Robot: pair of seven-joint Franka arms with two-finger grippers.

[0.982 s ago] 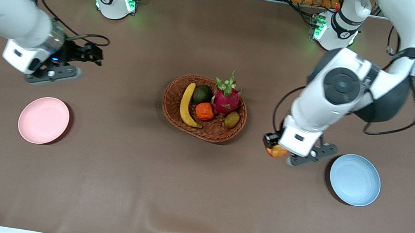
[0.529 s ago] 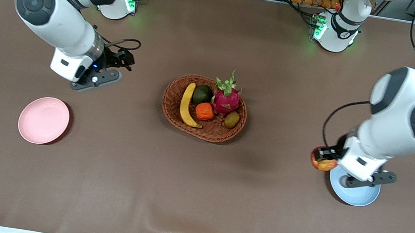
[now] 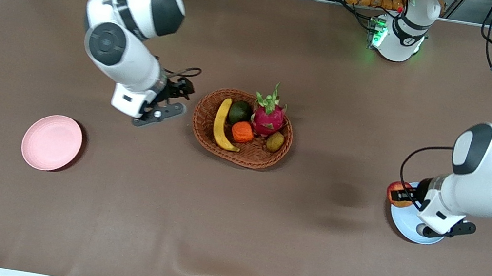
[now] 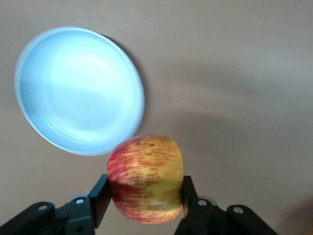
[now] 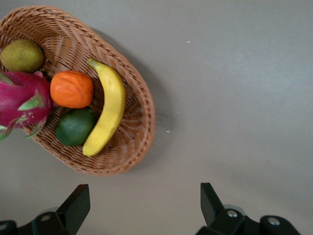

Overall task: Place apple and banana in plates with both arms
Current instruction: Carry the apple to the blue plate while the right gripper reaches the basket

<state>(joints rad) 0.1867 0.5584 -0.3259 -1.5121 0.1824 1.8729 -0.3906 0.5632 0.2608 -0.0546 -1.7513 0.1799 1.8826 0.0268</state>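
The apple (image 3: 396,191) still hangs short of the light blue plate's middle (image 3: 407,219). The apple stays held in my left gripper from here until it reaches the middle.
The red and yellow apple (image 3: 396,191) (image 4: 145,178) hangs in the air, and my left gripper (image 3: 399,196) (image 4: 145,198) is shut on it. It sits over the rim of the light blue plate (image 3: 402,228) (image 4: 78,90), on the side toward the basket. My right gripper (image 3: 180,89) (image 5: 142,205) is open and holds nothing, over bare table beside the wicker basket (image 3: 247,162) (image 5: 146,122), toward the right arm's end. The yellow banana (image 3: 221,124) (image 5: 108,115) lies in the basket. The pink plate (image 3: 51,142) is bare at the right arm's end.
Beside the banana, the basket also holds a pink dragon fruit (image 3: 269,117), an orange fruit (image 3: 242,131), a dark green fruit (image 3: 240,111) and a brownish kiwi-like fruit (image 3: 275,141). Brown cloth covers the whole table.
The left arm carried the apple from the table between basket and blue plate to over the plate's rim. The right arm swung from its own end of the table up to the basket.
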